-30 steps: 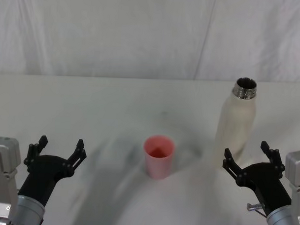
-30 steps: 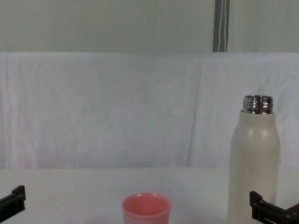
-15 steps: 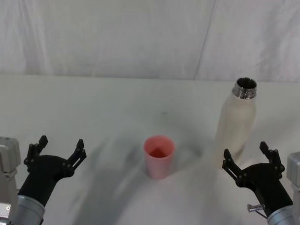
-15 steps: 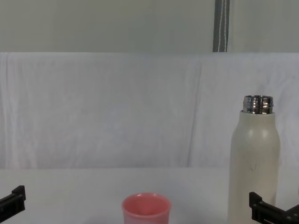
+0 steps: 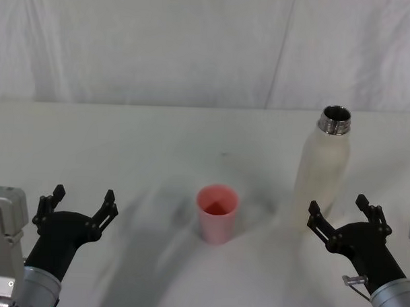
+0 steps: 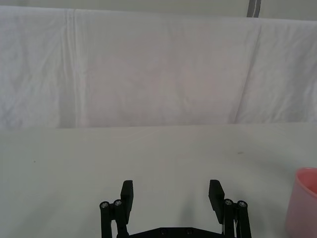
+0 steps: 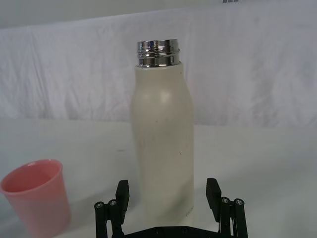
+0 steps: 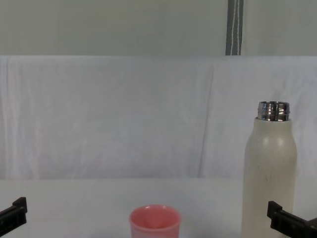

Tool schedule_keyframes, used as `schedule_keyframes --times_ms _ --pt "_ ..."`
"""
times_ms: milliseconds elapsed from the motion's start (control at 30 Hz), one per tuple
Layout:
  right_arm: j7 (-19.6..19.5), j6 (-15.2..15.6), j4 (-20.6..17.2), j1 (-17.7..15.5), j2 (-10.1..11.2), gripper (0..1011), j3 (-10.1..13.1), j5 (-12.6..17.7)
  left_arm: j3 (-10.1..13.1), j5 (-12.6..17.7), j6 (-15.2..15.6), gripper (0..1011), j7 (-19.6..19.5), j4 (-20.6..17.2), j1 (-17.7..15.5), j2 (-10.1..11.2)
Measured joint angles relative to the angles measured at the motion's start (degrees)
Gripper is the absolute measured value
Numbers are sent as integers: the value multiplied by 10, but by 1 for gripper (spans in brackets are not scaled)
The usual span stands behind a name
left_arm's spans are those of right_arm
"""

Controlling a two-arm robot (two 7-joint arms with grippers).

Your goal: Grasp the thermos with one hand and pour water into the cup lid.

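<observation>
The thermos should be held in my right gripper by its lower body (image 8: 260, 218), so that its steel neck (image 8: 273, 111) stays free to pour water.
The cream-white thermos (image 5: 323, 168) (image 7: 163, 148) (image 8: 269, 181) stands upright on the right of the table, its steel neck uncapped. The pink cup sits upright at the table's middle, left of the thermos. My right gripper (image 5: 345, 212) (image 7: 168, 196) is open just in front of the thermos, its fingers spread wider than the thermos and apart from it. My left gripper (image 5: 81, 202) (image 6: 171, 196) rests open near the front left with nothing between its fingers.
A white cloth hangs as a backdrop (image 5: 195, 45) behind the bare, smooth white table. A flat grey stitched strip runs down behind the backdrop at the upper right.
My right gripper has turned slightly in place. The thermos, cup and left gripper have stayed put.
</observation>
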Motion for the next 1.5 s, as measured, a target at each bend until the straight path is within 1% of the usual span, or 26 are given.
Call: schedule_keyframes --times_ms 200,367,500,800,1500 --pt "22 4 8 8 -3 1003 10 21 0 0 0 1001 0 0 0 0" --pt "34 10 16 16 1 1003 11 28 0 0 0 1001 0 0 0 0" --pt "40 12 21 21 4 1003 10 30 0 0 0 1001 0 0 0 0" --pt "55 17 39 39 15 1003 -1 32 0 0 0 1001 0 0 0 0" --pt "62 14 77 69 23 1003 -9 38 0 0 0 1001 0 0 0 0"
